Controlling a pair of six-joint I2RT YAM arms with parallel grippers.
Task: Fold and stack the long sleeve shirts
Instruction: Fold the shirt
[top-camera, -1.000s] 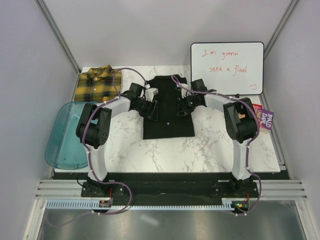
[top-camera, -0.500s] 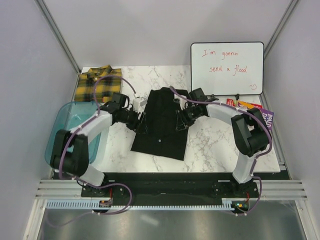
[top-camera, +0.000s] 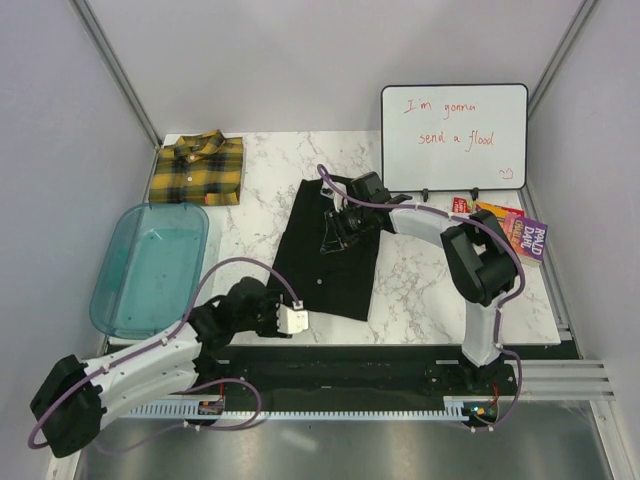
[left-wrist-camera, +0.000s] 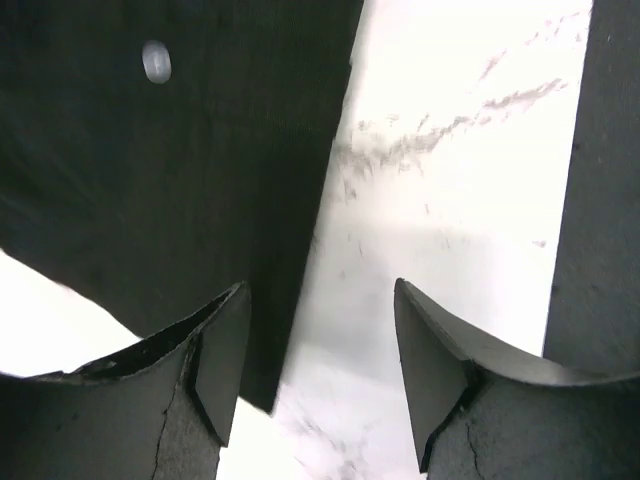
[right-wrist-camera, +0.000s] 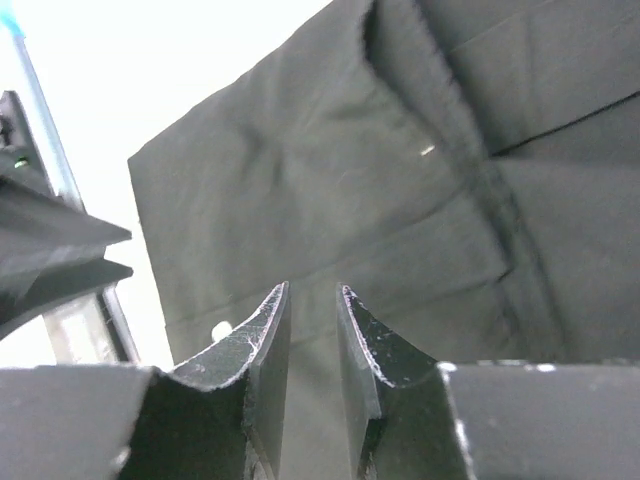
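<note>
My left gripper next needs to grab the middle of the near end of the black shirt (top-camera: 330, 262), to fold that end over toward the shirt's far end.
The black shirt (top-camera: 330, 262) lies folded long and narrow at mid-table, small white buttons showing. My right gripper (top-camera: 336, 226) rests on its upper half; in the right wrist view its jaws (right-wrist-camera: 312, 300) stand a narrow gap apart with black cloth (right-wrist-camera: 330, 180) between them. My left gripper (top-camera: 297, 320) is low at the shirt's near-left corner, open and empty. In the left wrist view (left-wrist-camera: 320, 300) the shirt's edge (left-wrist-camera: 200, 180) lies by the left finger. The yellow-and-black plaid shirt (top-camera: 197, 167) lies folded at the back left corner.
A translucent blue tub (top-camera: 152, 268) sits at the left edge. A whiteboard (top-camera: 454, 136) stands at the back right, with books (top-camera: 520, 232) beside it. The right arm stretches over the table's right half.
My left gripper let go of the black shirt and drew back fast to the near-left. The right gripper moved left across the shirt, which shifted and turned slightly.
</note>
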